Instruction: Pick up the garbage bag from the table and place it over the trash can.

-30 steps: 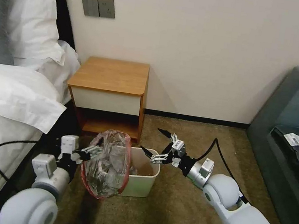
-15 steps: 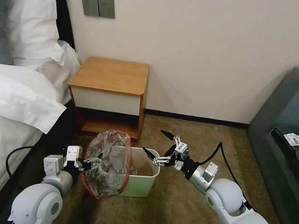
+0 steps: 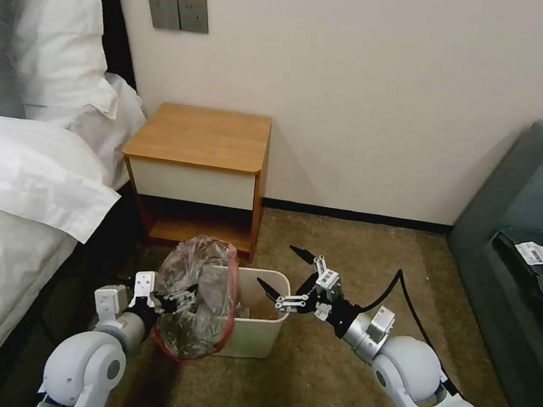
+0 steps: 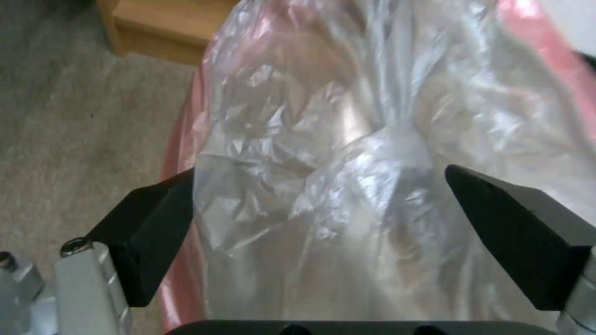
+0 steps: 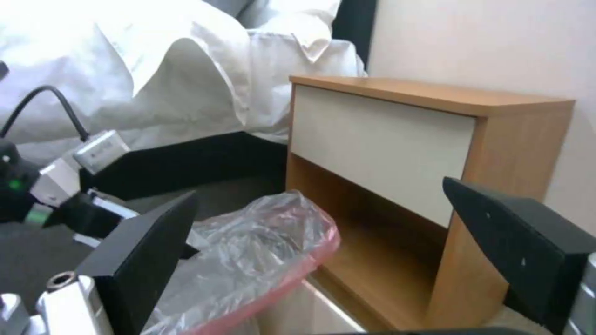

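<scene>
I will next take hold of the garbage bag by its red rim (image 3: 230,304) with my right gripper, so that I can place it over the trash can (image 3: 260,333).
The garbage bag (image 3: 201,295) is crinkled translucent plastic with a red-pink rim, and it hangs over the left side of the cream trash can (image 3: 260,333) on the carpet. My left gripper (image 3: 183,295) is open at the bag's left side. In the left wrist view the garbage bag (image 4: 348,153) bulges between the spread fingers of my left gripper (image 4: 320,172). My right gripper (image 3: 275,265) hovers open just above the can's right rim, holding nothing. The right wrist view has my right gripper (image 5: 318,188), the bag (image 5: 248,251) and the table (image 5: 385,139). The table (image 3: 203,137) stands behind the can with a bare top.
A bed (image 3: 10,194) with white sheets lies close on the left. A dark sofa (image 3: 536,234) with a paper slip (image 3: 540,253) stands on the right. Open carpet (image 3: 328,373) stretches in front of and to the right of the can.
My left arm has moved down, lowering its gripper beside the bag. The bag's top has stayed at the same height. My right gripper has shifted slightly down.
</scene>
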Controlling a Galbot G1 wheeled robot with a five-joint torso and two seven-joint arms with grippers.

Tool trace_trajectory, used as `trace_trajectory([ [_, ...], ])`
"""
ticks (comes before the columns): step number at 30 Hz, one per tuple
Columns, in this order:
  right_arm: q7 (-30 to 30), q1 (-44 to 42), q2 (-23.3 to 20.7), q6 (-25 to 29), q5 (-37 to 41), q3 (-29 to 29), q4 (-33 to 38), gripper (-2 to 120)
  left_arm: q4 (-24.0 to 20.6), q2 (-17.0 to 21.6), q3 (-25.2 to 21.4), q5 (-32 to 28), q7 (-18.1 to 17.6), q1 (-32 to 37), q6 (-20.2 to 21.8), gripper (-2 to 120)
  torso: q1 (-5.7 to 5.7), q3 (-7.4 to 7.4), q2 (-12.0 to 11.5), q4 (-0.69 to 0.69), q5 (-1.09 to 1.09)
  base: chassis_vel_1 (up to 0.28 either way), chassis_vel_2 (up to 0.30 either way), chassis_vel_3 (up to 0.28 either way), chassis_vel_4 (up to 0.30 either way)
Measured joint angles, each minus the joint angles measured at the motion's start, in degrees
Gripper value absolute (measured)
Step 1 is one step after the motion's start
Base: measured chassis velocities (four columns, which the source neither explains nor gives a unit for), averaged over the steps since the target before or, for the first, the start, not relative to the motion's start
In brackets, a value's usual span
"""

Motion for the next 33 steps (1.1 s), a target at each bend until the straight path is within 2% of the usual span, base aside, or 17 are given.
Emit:
trace_trajectory([
  [22, -0.7, -3.3, -0.5, 0.4, -0.4, 2.6, 1.7, 100, 4.1, -0.7, 1.8, -0.2, 1.0, -2.4, 0.4, 91, 0.00, 0.00, 0.0, 0.00, 0.00, 0.000, 0.000, 0.000, 0.000],
  [25, -0.9, -3.9, -0.2, 0.6, -0.4, 3.0, 1.8, 100, 4.7, -0.5, 1.9, -0.1, 1.3, -2.8, 0.7, 78, 0.00, 0.00, 0.0, 0.00, 0.00, 0.000, 0.000, 0.000, 0.000],
  [26, -0.9, -3.9, -0.2, 0.6, -0.4, 3.0, 1.8, 100, 4.7, -0.5, 1.9, -0.1, 1.3, -2.8, 0.7, 78, 0.00, 0.00, 0.0, 0.00, 0.00, 0.000, 0.000, 0.000, 0.000],
  [29, -1.0, -4.3, -0.1, 0.7, -0.4, 3.3, 2.1, 100, 5.1, -0.4, 1.9, 0.0, 1.4, -2.8, 0.9, 65, 0.00, 0.00, 0.0, 0.00, 0.00, 0.000, 0.000, 0.000, 0.000],
  [30, -1.0, -4.3, -0.1, 0.7, -0.4, 3.3, 2.1, 100, 5.1, -0.4, 1.9, 0.0, 1.4, -2.8, 0.9, 65, 0.00, 0.00, 0.0, 0.00, 0.00, 0.000, 0.000, 0.000, 0.000],
  [32, -1.1, -4.4, -0.1, 0.8, -0.4, 3.6, 2.3, 100, 5.6, -0.3, 1.7, 0.0, 1.5, -2.7, 1.1, 53, 0.00, 0.00, 0.0, 0.00, 0.00, 0.000, 0.000, 0.000, 0.000],
  [33, -1.1, -4.4, -0.1, 0.8, -0.4, 3.6, 2.3, 100, 5.6, -0.3, 1.7, 0.0, 1.5, -2.7, 1.1, 53, 0.00, 0.00, 0.0, 0.00, 0.00, 0.000, 0.000, 0.000, 0.000],
])
